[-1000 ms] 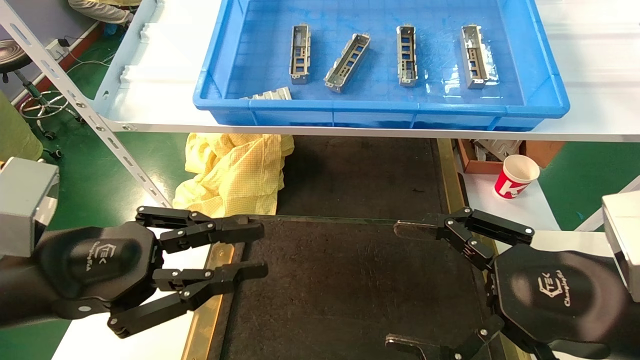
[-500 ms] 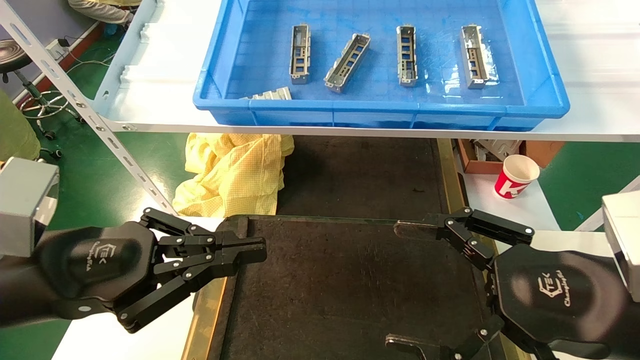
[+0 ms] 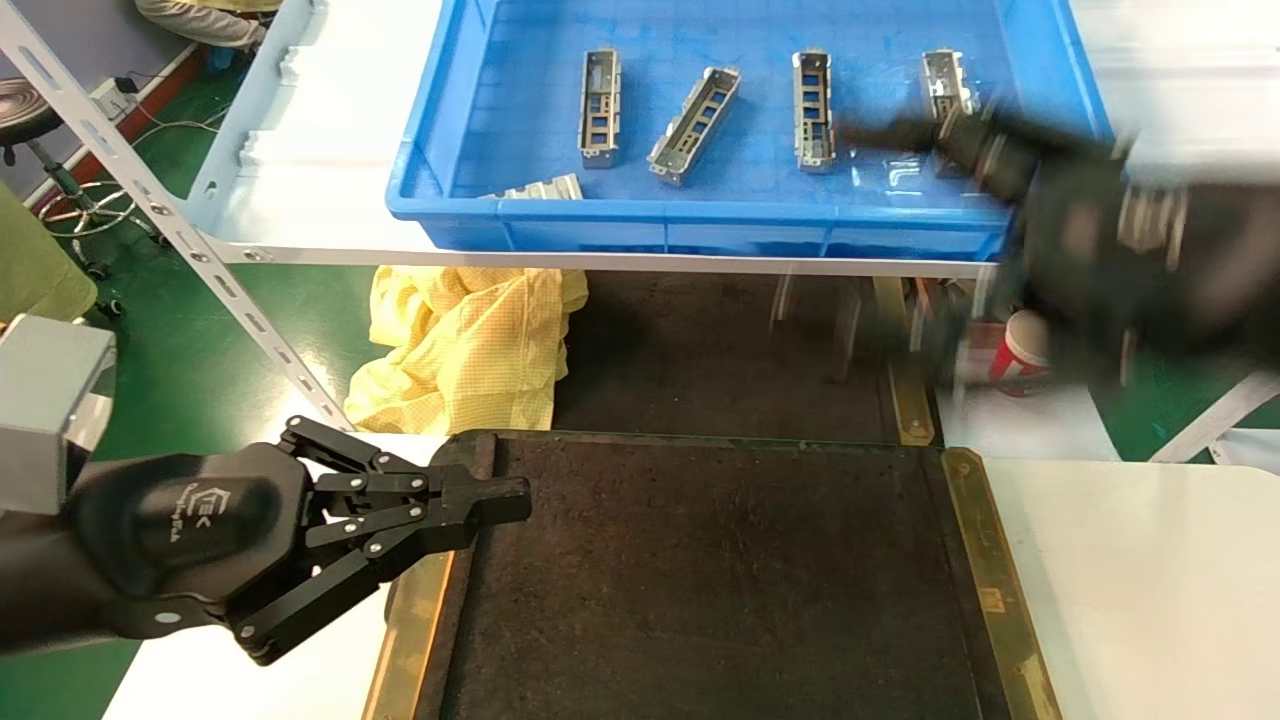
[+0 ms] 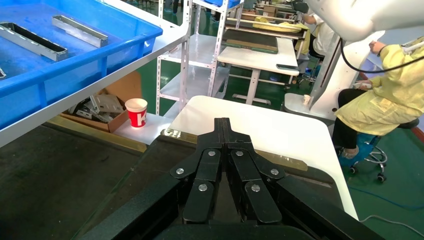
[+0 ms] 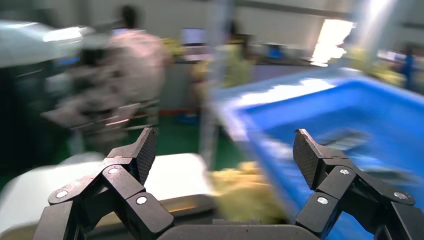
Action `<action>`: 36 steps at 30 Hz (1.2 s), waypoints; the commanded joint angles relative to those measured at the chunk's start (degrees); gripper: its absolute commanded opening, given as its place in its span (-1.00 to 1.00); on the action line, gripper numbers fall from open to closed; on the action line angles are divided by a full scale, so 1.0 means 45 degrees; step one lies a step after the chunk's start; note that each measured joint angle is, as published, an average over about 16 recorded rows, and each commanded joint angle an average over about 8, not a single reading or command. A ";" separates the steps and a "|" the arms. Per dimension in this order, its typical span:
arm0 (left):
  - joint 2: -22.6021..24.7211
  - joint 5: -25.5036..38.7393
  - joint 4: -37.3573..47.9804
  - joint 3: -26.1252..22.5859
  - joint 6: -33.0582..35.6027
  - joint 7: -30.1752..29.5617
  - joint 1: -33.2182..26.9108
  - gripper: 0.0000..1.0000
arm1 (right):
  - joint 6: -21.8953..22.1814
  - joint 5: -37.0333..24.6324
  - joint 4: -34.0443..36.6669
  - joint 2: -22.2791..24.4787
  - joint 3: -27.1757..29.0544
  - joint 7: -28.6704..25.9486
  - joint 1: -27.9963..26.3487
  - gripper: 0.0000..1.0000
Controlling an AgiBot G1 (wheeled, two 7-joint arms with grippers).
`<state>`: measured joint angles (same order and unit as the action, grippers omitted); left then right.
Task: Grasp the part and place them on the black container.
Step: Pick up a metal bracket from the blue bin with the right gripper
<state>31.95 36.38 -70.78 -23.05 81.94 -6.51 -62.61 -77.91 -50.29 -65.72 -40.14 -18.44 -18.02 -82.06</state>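
Observation:
The silver-grey metal part should go on the black container, so my right gripper will grip it by its long sides next.
Several silver-grey parts lie in the blue bin on the shelf: one part at the left, a slanted part, and an upright part. A fourth is partly covered by my right arm. My right gripper is a motion blur at the bin's right end, open and holding nothing. The black container lies below with nothing on it. At its left edge my left gripper is shut on nothing.
A yellow cloth lies under the shelf, left of the dark lower surface. A red paper cup stands beneath my right arm. Brass strips edge the container. A white table lies to its right. A slanted metal post crosses the left.
My left gripper closed a second ago and has stayed put. My right arm has swung up fast from the container's right edge to the blue bin's right end, still open.

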 commanded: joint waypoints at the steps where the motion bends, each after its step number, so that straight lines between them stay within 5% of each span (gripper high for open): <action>1: 0.0000 0.0000 0.0000 0.0000 0.0000 0.0000 0.0000 -1.00 | 0.0433 -0.0411 0.0531 -0.0229 -0.0122 -0.0403 -0.0849 1.00; 8: 0.0000 0.0000 0.0000 0.0000 0.0000 0.0000 0.0000 -1.00 | 0.1657 -0.2620 0.3031 -0.1136 -0.1086 -0.1267 -0.3283 1.00; 20: 0.0000 0.0000 0.0000 0.0000 0.0000 0.0000 0.0000 -1.00 | 0.2005 -0.5277 0.7663 -0.2591 -0.2514 -0.1193 -0.6259 1.00; 22: 0.0000 0.0000 0.0000 0.0000 0.0000 0.0000 0.0000 -0.79 | 0.2026 -0.5580 0.8307 -0.2794 -0.2696 -0.1187 -0.6602 1.00; 29: 0.0000 0.0000 0.0000 0.0000 0.0000 0.0000 0.0000 0.89 | 0.2183 -0.6610 1.0098 -0.3392 -0.3331 -0.1217 -0.7496 1.00; 36: 0.0000 0.0000 0.0000 0.0000 0.0000 0.0000 0.0000 1.00 | 0.2686 -0.7207 1.1350 -0.3904 -0.3680 -0.1110 -0.7905 1.00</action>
<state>31.95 36.38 -70.78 -23.05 81.94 -6.51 -62.61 -65.73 -82.57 -15.02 -57.79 -34.91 -22.91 -117.48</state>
